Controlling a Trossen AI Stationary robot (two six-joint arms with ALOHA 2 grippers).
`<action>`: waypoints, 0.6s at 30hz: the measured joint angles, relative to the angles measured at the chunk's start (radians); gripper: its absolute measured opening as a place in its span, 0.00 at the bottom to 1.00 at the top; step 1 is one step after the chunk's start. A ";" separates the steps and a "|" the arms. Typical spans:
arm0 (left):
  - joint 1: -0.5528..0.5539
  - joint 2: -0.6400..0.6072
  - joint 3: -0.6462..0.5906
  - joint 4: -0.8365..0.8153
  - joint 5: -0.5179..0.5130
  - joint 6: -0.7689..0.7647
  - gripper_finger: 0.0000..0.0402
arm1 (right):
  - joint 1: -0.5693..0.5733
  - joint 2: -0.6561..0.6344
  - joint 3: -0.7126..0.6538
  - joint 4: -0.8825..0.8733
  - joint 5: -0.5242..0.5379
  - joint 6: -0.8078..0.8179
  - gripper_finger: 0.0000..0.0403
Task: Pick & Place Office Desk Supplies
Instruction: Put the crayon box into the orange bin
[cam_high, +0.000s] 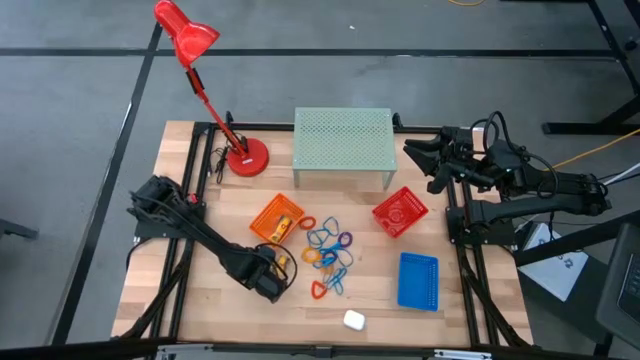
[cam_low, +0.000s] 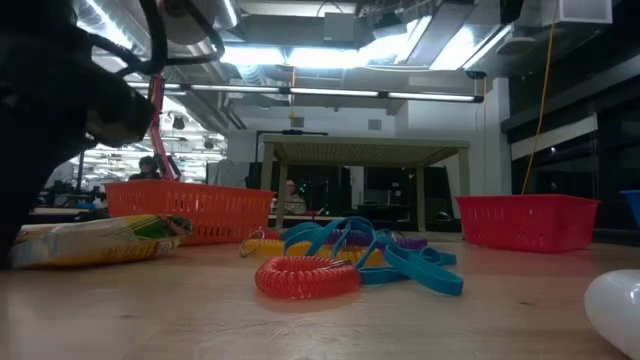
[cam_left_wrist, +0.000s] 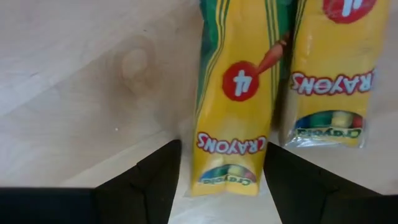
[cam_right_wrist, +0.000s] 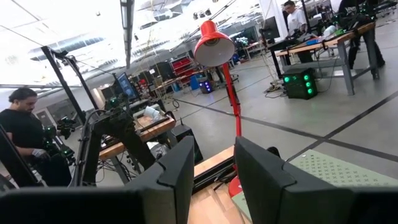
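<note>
Next, my left gripper grabs the crayon pack by its end below the CRAYONS lettering (cam_left_wrist: 228, 173) to put it into the orange basket.
Two yellow crayon packs lie flat on the wooden table side by side, one (cam_left_wrist: 233, 93) between the fingers of my left gripper (cam_left_wrist: 222, 149) and the other (cam_left_wrist: 326, 74) just beside it. My left gripper (cam_high: 272, 280) points down over them, open. In the low view a pack (cam_low: 100, 240) lies at the left. Coloured loops (cam_high: 330, 255) are heaped at the table's middle. Around them stand an orange basket (cam_high: 276, 217), a red basket (cam_high: 400, 212) and a blue basket (cam_high: 418, 280). My right gripper (cam_right_wrist: 214, 168) is held high at the right edge, open and with nothing between its fingers. My left gripper comes from above with one finger (cam_left_wrist: 155, 180) on each long side of the pack's end (cam_left_wrist: 227, 177), which lies flat on the table. One finger shows a gap to the pack. Whether the other touches it, I cannot tell.
A pale green mesh riser (cam_high: 343, 145) stands at the far middle and a red desk lamp (cam_high: 215, 90) at the far left. A small white object (cam_high: 353, 320) lies near the front edge. The orange basket holds something yellow.
</note>
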 joint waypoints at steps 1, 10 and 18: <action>0.000 0.008 0.001 -0.002 0.008 0.000 0.55 | 0.000 0.000 0.000 0.000 0.000 0.000 0.29; -0.001 0.005 -0.001 0.007 0.019 -0.012 0.38 | 0.000 0.000 0.000 0.000 0.000 -0.001 0.29; -0.072 -0.156 -0.004 0.081 -0.169 -0.173 0.24 | 0.000 0.000 0.000 0.000 0.000 -0.019 0.29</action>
